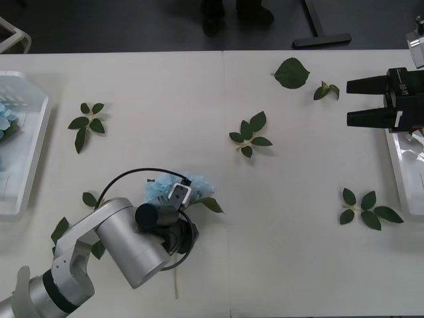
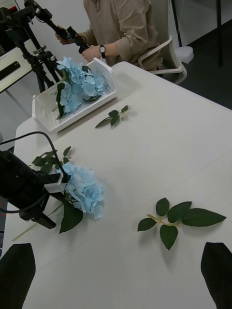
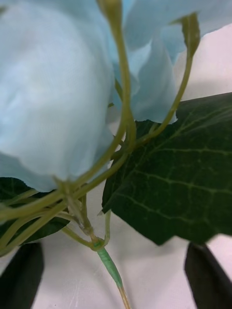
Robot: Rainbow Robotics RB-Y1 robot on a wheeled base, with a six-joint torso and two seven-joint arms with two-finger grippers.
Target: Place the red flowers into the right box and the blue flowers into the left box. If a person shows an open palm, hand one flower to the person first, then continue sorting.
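The left gripper grabs the flower's green stem just below the bloom next. The thin blue petals fan out loosely above.
A pale-blue flower (image 1: 189, 187) lies on the table left of centre, its thin stem running toward the front edge. My left gripper (image 1: 179, 225) hangs right over it, open, with its black fingers (image 3: 21, 275) on either side of the stem (image 3: 110, 266) just below the bloom (image 3: 53, 96). From the right wrist, the same flower (image 2: 84, 190) and the left gripper (image 2: 43, 219) sit side by side. The left box (image 1: 33, 156) at the far left holds several blue flowers (image 2: 79, 87). My right gripper (image 1: 354, 103) hovers open beside the right box (image 1: 401, 172). The red flowers are out of view.
Loose green leaf sprigs lie scattered: one at the left (image 1: 86, 122), one at centre (image 1: 250, 132), one at the right (image 1: 364, 207) and single leaves at the back (image 1: 291, 73). A black cable loops around the left wrist (image 1: 126, 175).
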